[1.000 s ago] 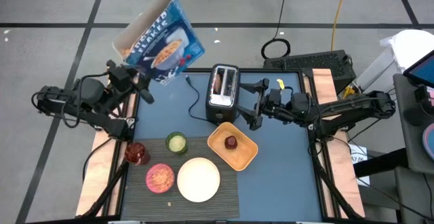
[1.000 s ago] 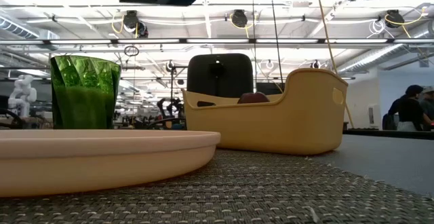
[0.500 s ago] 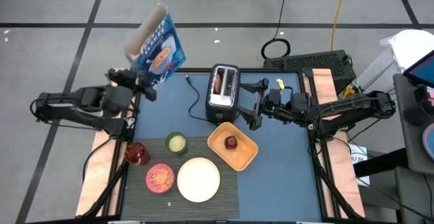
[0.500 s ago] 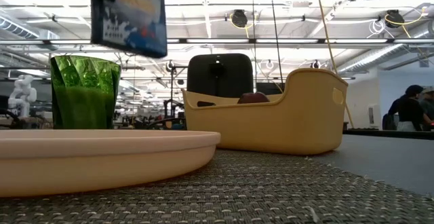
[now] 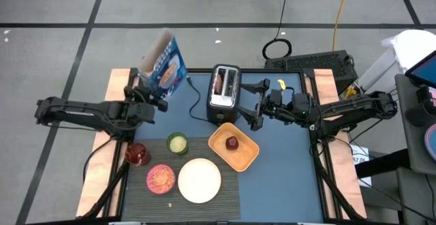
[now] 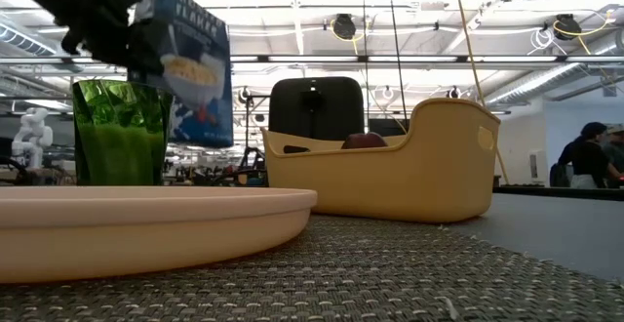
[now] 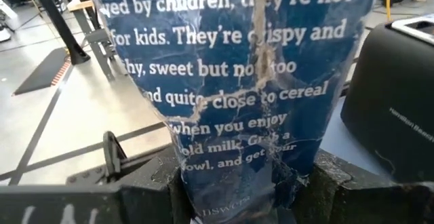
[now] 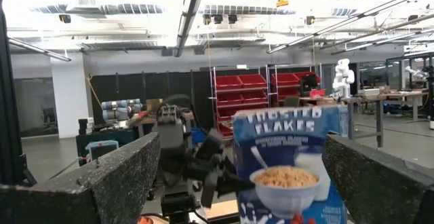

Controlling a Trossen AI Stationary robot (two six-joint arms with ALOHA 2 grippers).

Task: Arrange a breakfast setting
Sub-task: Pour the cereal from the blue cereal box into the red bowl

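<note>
The cereal box's lower end is above the blue table, so my left gripper should keep holding the box and lower it about 10 cm until that end reaches the table, and only then let go.
My left gripper [image 5: 148, 94] is shut on the blue cereal box [image 5: 165, 65] over the table's far left corner; the box also shows in the low view [image 6: 185, 63]. My right gripper [image 5: 253, 106] is open and empty just right of the silver-black toaster [image 5: 224, 92], where a brown toast slice [image 5: 219, 82] stands in one slot. The dark ribbed placemat [image 5: 133, 199] lies at the near edge. It carries the white plate [image 5: 199, 180], the pink bowl [image 5: 161, 178] with cereal in it, the green cup [image 5: 177, 143] and the red glass [image 5: 137, 154]. The spoon is not in view. My left gripper pinches the cereal box toward its lower end [image 7: 234, 193], one finger on each broad face, with the creased narrow printed side turned to the wrist. The fingers [image 7: 325, 187] come about level from the table's near left. The box stands nearly upright, open top up, clear of the table.
A tan basket [image 5: 235, 150] holding a dark red fruit [image 5: 232, 142] sits between the plate and the toaster. The toaster's black cord [image 5: 196, 99] runs over the blue table to its left. The blue surface [image 5: 286, 177] right of the basket is bare.
My left gripper has come down and moved toward the toaster with the cereal box, still shut on it. The box, tipped over high above the far left corner before, now stands nearly upright and lower, and has dropped into the low view.
</note>
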